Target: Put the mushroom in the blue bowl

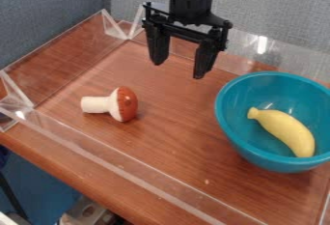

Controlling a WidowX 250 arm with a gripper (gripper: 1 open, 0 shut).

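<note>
My gripper grabs the mushroom by its white stem, right next to the cap, next. Then it will lift the mushroom high up near the far left corner, away from the blue bowl.
The mushroom lies on its side on the wooden table, cream stem pointing left and red-brown cap to the right. The blue bowl stands at the right and holds a yellow banana. My gripper hangs above the table's middle, behind and to the right of the mushroom and left of the bowl. Its black fingers point down, spread wide, with nothing between them.
A low clear plastic wall runs around the tabletop, with raised corners at the back left and the left. A blue-grey backdrop stands behind the table.
</note>
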